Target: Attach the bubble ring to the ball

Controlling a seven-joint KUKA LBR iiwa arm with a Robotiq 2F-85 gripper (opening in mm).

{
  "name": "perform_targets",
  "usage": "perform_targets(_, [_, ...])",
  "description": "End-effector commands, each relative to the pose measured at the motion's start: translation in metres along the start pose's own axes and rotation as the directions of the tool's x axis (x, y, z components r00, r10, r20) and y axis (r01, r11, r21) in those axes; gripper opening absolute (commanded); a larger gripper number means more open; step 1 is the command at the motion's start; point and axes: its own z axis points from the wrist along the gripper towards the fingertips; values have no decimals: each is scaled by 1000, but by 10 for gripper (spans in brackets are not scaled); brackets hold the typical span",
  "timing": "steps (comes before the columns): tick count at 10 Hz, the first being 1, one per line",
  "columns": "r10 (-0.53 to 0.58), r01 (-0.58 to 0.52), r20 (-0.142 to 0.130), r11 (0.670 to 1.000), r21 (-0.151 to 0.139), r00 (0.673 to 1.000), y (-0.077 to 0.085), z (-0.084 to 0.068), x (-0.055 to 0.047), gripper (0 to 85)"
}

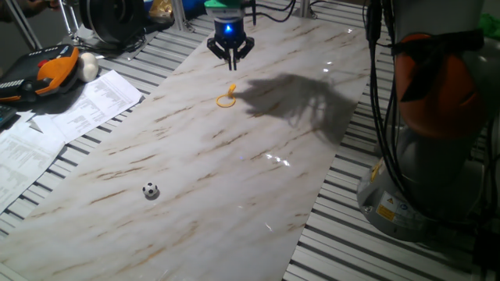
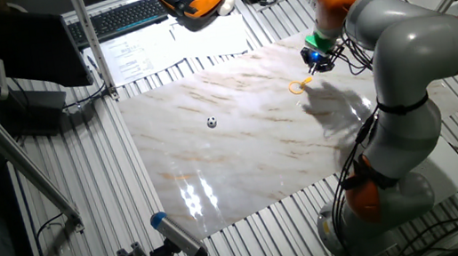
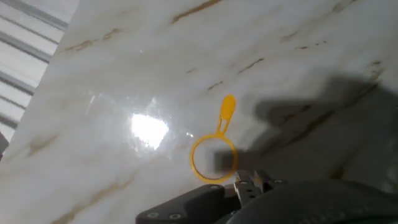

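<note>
My gripper grabs the bubble ring by its short handle (image 1: 232, 90) next. Then it fits the ring onto the ball (image 1: 151, 190).
The yellow-orange bubble ring (image 1: 226, 100) lies flat on the marble tabletop (image 1: 258, 187) at the far side, its short handle pointing away from the loop. It also shows in the other fixed view (image 2: 298, 86) and in the hand view (image 3: 213, 158). My gripper (image 1: 231, 62) hangs a little above and behind the ring, fingers pointing down, nearly closed and empty; it also shows in the other fixed view (image 2: 317, 63). The tiny black-and-white ball (image 1: 150, 190) rests alone near the front left of the tabletop, far from the ring, and shows in the other fixed view (image 2: 211, 121).
Printed papers (image 1: 70, 117), an orange-black handheld controller (image 1: 47, 74) and a larger cream ball (image 1: 87, 68) lie beyond the tabletop's left edge. A keyboard (image 2: 119, 18) sits at the back. My arm's base (image 1: 422, 164) stands at the right.
</note>
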Motion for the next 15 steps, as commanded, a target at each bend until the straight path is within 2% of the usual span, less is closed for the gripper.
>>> perform_targets(1, [1, -1, 3, 1000, -4, 1000, 0, 8, -3, 340])
perform_targets(5, [37, -37, 3, 999, -20, 999, 3, 31, -10, 340])
perform_targets(8, [64, -64, 1, 996, -54, 998, 0, 51, -14, 340])
perform_targets(12, [107, -107, -3, 992, -68, 994, 4, 61, -10, 340])
perform_targets(15, [147, -146, 10, 987, -63, 989, 17, 63, -9, 340])
